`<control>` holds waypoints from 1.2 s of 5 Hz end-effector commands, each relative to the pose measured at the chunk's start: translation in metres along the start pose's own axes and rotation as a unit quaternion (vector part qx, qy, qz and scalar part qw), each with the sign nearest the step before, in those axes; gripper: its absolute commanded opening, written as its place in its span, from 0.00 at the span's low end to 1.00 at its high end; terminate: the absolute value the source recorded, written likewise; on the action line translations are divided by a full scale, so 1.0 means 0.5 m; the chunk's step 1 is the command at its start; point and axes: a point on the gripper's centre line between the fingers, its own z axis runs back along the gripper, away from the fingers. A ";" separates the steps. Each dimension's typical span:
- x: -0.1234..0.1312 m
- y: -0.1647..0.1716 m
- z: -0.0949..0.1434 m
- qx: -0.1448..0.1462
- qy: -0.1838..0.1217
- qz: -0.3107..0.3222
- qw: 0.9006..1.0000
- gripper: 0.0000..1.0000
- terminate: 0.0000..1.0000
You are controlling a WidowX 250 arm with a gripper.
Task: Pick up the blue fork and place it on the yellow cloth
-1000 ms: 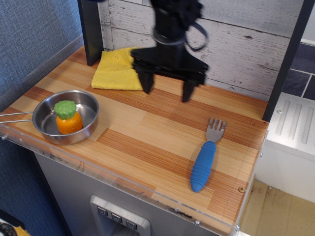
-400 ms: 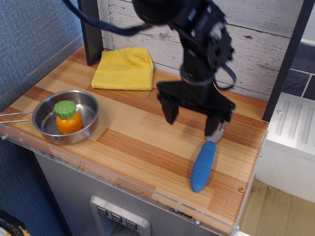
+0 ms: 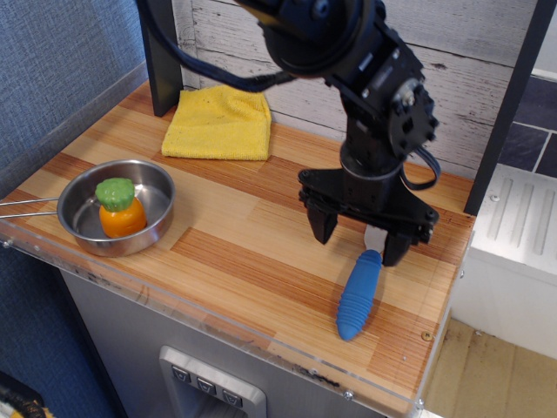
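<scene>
The gripper grabs the fork by its handle's end (image 3: 370,259) beside the grey head next, to place the blue fork on the yellow cloth (image 3: 219,122).
The blue fork (image 3: 358,295) lies on the wooden counter at the front right, its ribbed blue handle pointing toward the front edge. Its grey head is mostly hidden under my gripper. My black gripper (image 3: 358,237) hangs open just above the fork's head end, one finger on each side of it, holding nothing. The yellow cloth (image 3: 219,122) lies folded at the back left of the counter, well away from the gripper.
A steel pan (image 3: 155,180) holding an orange toy with a green top (image 3: 120,207) stands at the front left. A dark post (image 3: 160,54) stands behind the cloth. A white plank wall (image 3: 470,78) runs along the back. The counter's front edge (image 3: 261,335) is near the fork.
My gripper has moved from above the cloth's right side, forward and right across the counter, and lowered over the fork's head. The fork and cloth have not moved.
</scene>
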 end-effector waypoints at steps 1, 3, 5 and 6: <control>0.002 -0.026 -0.002 -0.010 0.003 -0.025 1.000 1.00 0.00; 0.001 -0.018 -0.002 0.002 0.000 -0.021 1.000 0.00 0.00; -0.001 -0.010 0.006 0.007 -0.007 -0.013 1.000 0.00 0.00; 0.003 0.001 0.019 0.014 -0.015 -0.001 1.000 0.00 0.00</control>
